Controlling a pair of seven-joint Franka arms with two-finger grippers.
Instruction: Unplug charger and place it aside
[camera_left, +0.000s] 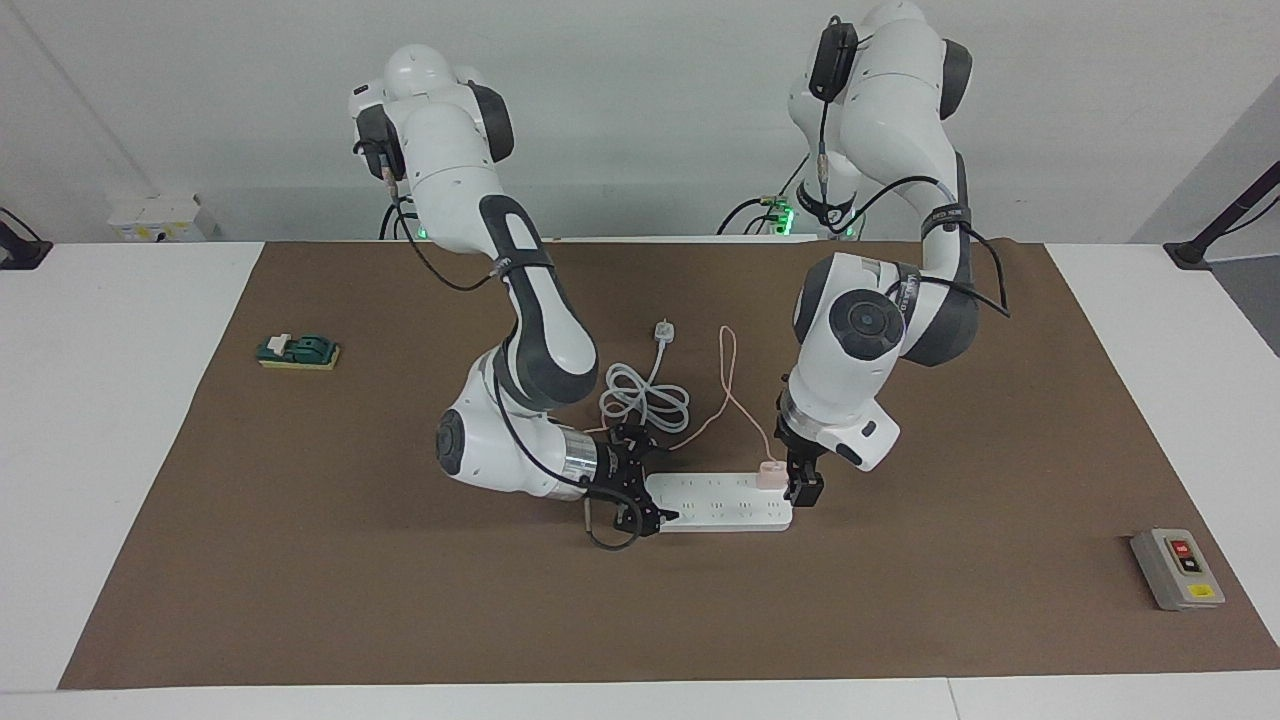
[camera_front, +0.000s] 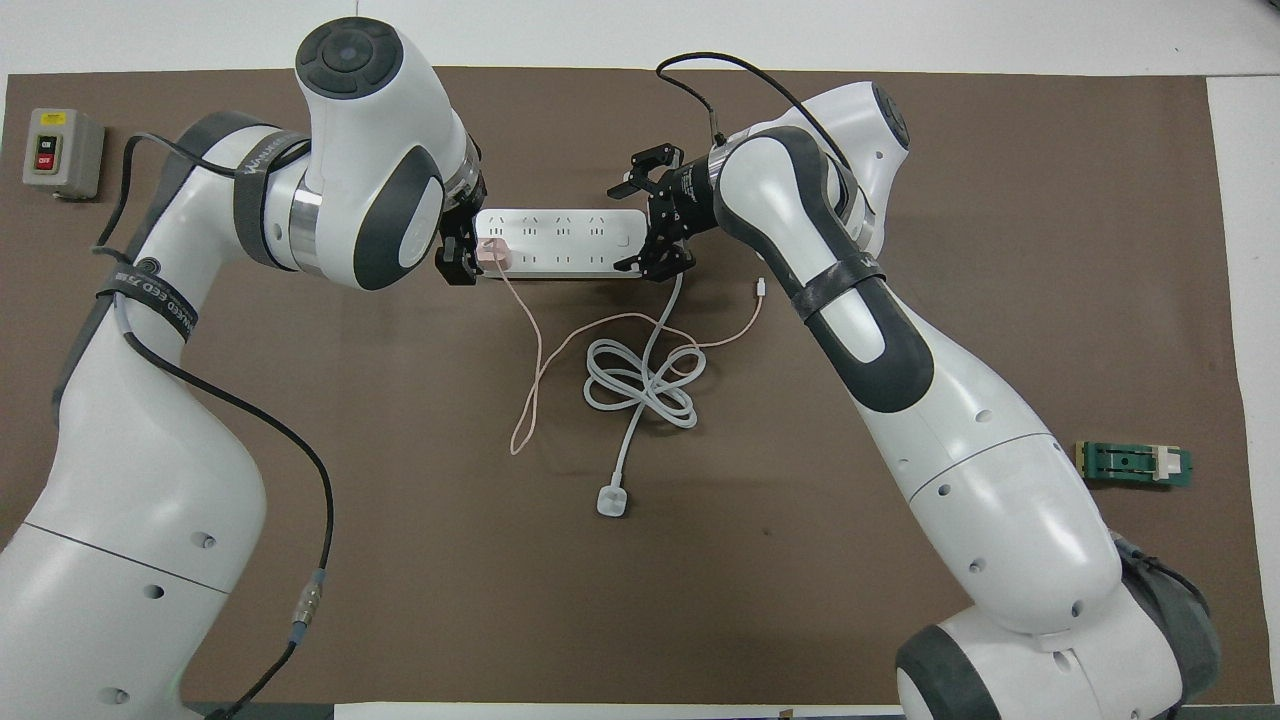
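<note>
My left gripper is to unplug the pale-pink charger from the white power strip (camera_front: 560, 242), so it needs to grab the charger by its blocky body (camera_front: 493, 252) next.
The pale-pink charger (camera_left: 768, 472) (camera_front: 492, 252) is plugged into the white power strip (camera_left: 720, 508) (camera_front: 560, 242), at the strip's end toward the left arm. Its thin pink cable (camera_front: 535, 360) loops toward the robots and ends in a small connector (camera_front: 762, 288). My left gripper (camera_left: 800, 487) (camera_front: 462, 250) is down right beside the charger, open, at the strip's end. My right gripper (camera_left: 643, 487) (camera_front: 655, 215) is open, with its jaws straddling the strip's other end, where the white cord comes out.
A white plug (camera_left: 663, 332) (camera_front: 611, 500) with a coiled white cord (camera_front: 640, 382) lies nearer to the robots than the strip. A grey switch box (camera_left: 1177, 568) (camera_front: 60, 152) sits toward the left arm's end. A green block (camera_left: 298, 350) (camera_front: 1135, 463) sits toward the right arm's end.
</note>
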